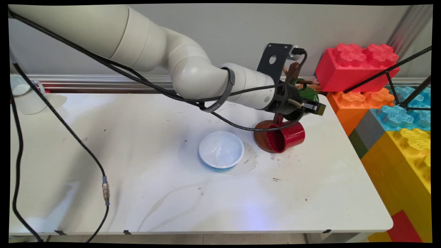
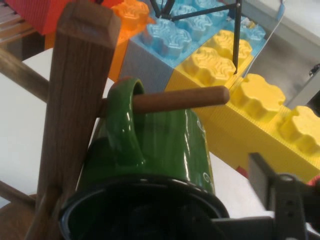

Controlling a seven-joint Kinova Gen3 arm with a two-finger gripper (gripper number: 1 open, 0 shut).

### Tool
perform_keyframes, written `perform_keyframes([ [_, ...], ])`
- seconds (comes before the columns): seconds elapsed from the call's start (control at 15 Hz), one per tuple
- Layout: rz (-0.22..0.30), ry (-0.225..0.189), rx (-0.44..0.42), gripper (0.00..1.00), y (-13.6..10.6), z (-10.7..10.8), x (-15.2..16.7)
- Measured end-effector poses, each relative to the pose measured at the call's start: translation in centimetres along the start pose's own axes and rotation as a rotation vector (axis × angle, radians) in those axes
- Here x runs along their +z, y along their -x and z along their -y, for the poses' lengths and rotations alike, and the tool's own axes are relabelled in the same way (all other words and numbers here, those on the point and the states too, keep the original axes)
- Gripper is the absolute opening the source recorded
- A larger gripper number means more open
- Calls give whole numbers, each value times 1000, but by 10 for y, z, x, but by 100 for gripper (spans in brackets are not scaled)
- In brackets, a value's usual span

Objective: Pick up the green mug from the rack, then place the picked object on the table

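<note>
My gripper takes hold of the mug by its dark rim (image 2: 145, 181) next, so the green mug's handle (image 2: 121, 125) stays free to slide off the wooden peg.
A green mug (image 2: 155, 145) hangs by its handle on a wooden peg (image 2: 182, 99) of the mug tree (image 2: 75, 100), close against the tree's post. My gripper (image 1: 311, 106) is right at this mug (image 1: 307, 93), open, with the mug's dark rim (image 2: 145, 192) just in front of the hand. Only the right finger (image 2: 282, 202) shows, standing clear of the mug's wall; the left one is hidden. A red mug (image 1: 286, 137) hangs by its handle from a peg above the tree's round brown base (image 1: 262, 137), below the gripper.
A white and blue bowl (image 1: 221, 150) stands mid-table, left of the red mug. A white cup (image 1: 26, 96) sits at the far left corner. Large red (image 1: 355, 65), orange, blue and yellow (image 1: 406, 162) toy bricks are stacked past the table's right edge. Black cables hang at the left.
</note>
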Motion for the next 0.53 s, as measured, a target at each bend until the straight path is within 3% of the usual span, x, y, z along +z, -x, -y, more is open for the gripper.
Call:
perform_keyframes([
  [0.53, -3, 19, -19, 0, 1, 3, -11],
])
